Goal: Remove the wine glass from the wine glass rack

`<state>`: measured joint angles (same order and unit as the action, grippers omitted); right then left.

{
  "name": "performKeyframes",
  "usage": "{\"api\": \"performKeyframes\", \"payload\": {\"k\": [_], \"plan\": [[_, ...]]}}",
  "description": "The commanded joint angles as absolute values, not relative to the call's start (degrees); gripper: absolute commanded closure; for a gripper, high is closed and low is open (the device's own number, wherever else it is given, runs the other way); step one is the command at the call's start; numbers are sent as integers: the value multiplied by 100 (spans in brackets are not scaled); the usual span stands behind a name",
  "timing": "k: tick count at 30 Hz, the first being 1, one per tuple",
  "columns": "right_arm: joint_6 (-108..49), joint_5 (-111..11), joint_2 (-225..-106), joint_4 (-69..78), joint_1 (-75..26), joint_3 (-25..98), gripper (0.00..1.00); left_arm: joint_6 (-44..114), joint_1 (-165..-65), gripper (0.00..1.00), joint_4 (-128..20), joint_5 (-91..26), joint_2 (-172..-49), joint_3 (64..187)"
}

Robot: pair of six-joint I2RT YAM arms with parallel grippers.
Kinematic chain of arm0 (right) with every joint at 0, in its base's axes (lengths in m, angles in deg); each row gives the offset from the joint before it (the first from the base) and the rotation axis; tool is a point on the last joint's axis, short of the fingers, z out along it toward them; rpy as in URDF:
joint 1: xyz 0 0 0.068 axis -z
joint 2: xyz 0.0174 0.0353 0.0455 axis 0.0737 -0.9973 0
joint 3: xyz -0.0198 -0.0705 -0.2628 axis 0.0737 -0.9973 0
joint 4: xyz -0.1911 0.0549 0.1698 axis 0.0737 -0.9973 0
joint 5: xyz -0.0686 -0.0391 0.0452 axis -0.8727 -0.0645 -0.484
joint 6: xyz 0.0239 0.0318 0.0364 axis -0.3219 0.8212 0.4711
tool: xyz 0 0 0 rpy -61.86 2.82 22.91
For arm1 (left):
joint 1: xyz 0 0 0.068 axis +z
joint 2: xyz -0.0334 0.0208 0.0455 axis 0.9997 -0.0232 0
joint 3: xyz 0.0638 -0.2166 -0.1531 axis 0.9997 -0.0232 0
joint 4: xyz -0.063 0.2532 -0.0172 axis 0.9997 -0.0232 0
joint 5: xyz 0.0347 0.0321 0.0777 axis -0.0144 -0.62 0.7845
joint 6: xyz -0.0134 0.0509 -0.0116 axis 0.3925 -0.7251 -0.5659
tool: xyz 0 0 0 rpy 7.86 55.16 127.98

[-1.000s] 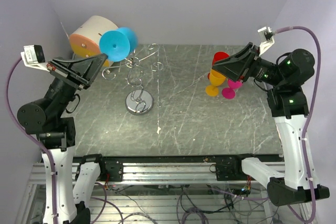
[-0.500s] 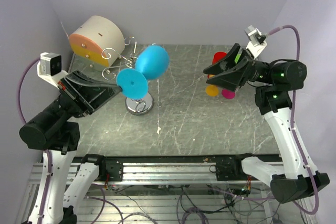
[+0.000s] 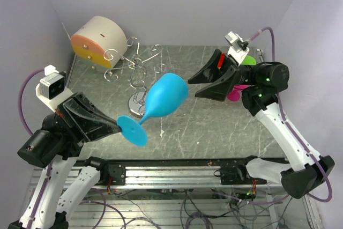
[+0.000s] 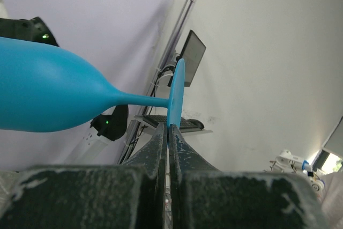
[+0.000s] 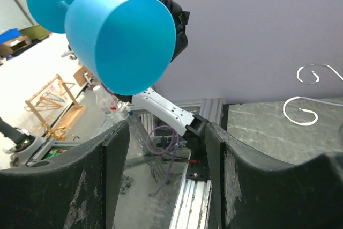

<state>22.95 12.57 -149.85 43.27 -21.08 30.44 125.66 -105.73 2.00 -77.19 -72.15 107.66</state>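
Observation:
My right gripper grabs the blue wine glass by its bowl's open rim (image 3: pixel 185 85) (image 5: pixel 160 73) next. The foot of the glass will be free to set it upright once my left gripper lets go of it.
The blue wine glass (image 3: pixel 166 94) hangs tilted in the air above the table's middle, off the wine glass rack (image 3: pixel 138 99). My left gripper (image 3: pixel 117 127) is shut on the rim of its round foot, and the left wrist view shows the foot pinched edge-on between the fingers (image 4: pixel 161 148), with the wine glass (image 4: pixel 48 95) stretching left. My right gripper (image 3: pixel 194 88) stands open just right of the bowl, apart from it. In the right wrist view the wine glass (image 5: pixel 120 41) floats above the right gripper (image 5: pixel 167 127). Two curled hooks of the rack (image 5: pixel 303 111) show at right.
A beige-and-orange cylinder (image 3: pixel 99 38) lies at the back left, behind the rack. A pink glass (image 3: pixel 234 95) and a green one (image 3: pixel 247 59) stand at the back right, mostly hidden by my right arm. The grey marble table (image 3: pixel 214 127) spreads below.
The left arm carried the blue glass away from the rack, forward toward the table's middle. The right arm swung left toward the bowl and opened its jaws.

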Motion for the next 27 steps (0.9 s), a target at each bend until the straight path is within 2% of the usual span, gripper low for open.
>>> {"api": "performKeyframes", "payload": {"k": [1,20,27], "plan": [[2521,1127,-15037,5209,-2368,2982,41,12843,-10643,93,1076,-7821,-7074,10657],[2553,740,-14926,5634,-3341,3022,42,13055,-10643,93,1535,-7702,-7053,10178],[2125,600,-14906,5166,-3715,3098,44,13040,-10642,93,1599,-7635,-7081,10052]]}}
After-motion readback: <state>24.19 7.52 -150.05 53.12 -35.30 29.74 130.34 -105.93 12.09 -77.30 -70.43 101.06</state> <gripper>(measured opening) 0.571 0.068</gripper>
